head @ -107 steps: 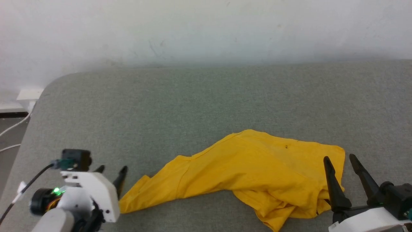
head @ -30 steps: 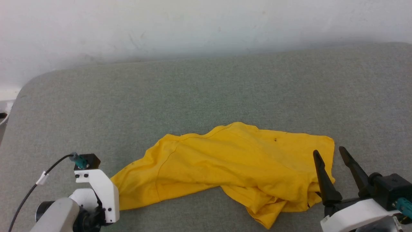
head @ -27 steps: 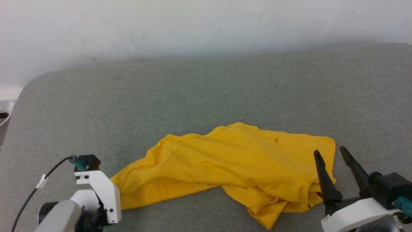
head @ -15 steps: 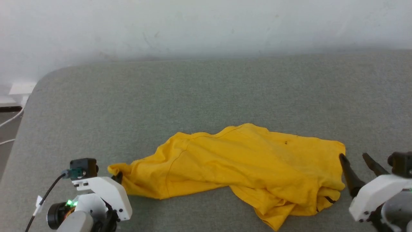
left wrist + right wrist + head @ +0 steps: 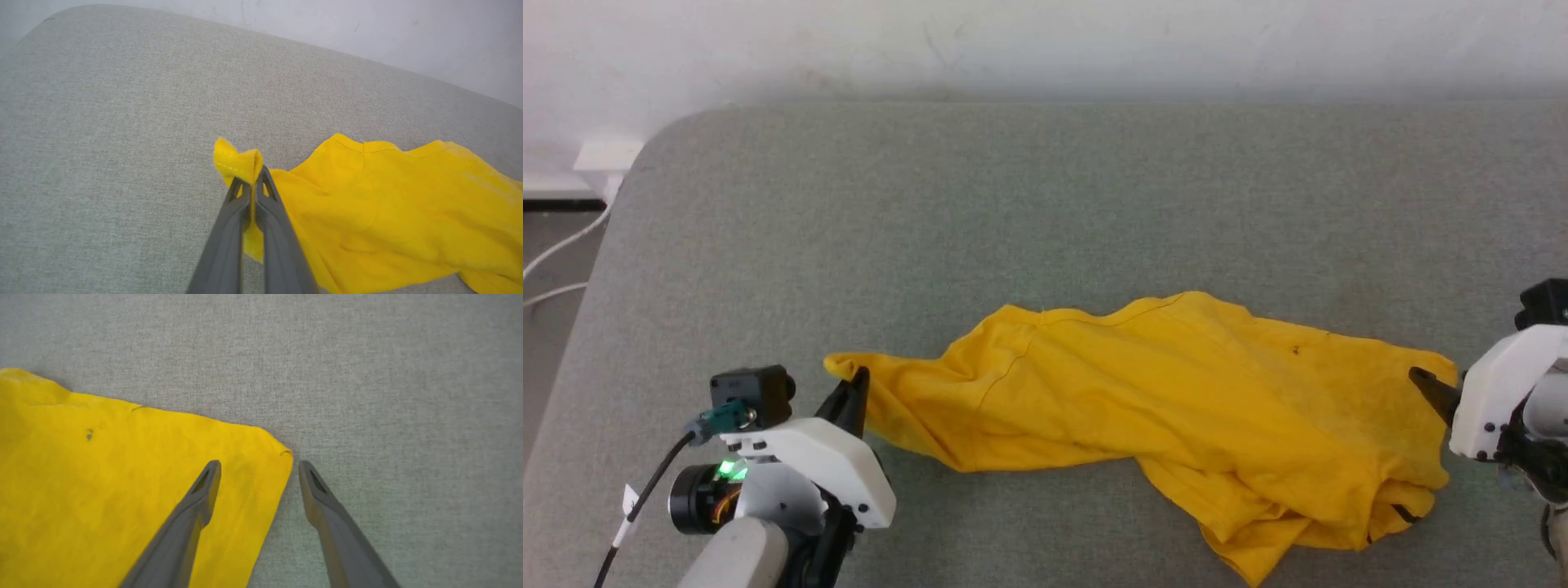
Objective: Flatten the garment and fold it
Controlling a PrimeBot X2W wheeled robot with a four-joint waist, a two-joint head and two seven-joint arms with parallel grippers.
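Note:
My right gripper grabs the yellow T-shirt [image 5: 1189, 392] by its loose corner [image 5: 1439, 364] next, to flatten the T-shirt.
The garment [image 5: 1176, 392] is a bright yellow T-shirt lying crumpled across the grey cushion [image 5: 1045, 212], stretched left to right. My left gripper [image 5: 854, 388] is shut on its left end; in the left wrist view a small yellow fold of the garment [image 5: 239, 161] sticks out past the closed gripper [image 5: 253, 183]. My right gripper [image 5: 259, 469] is open and straddles the garment's right corner [image 5: 269, 457], one finger over the cloth, the other over bare cushion. In the head view the right gripper [image 5: 1429, 388] shows one dark fingertip at the garment's right edge.
A pale wall [image 5: 1045, 41] runs behind the cushion. The cushion's rounded left corner [image 5: 662, 139] drops to a floor with white cables [image 5: 564, 245]. Bare grey cushion [image 5: 102, 122] spreads behind and left of the garment.
The left gripper closed on the garment's left end and lifted it slightly. The right gripper swung to the garment's right corner, still open. The head camera shifted as well.

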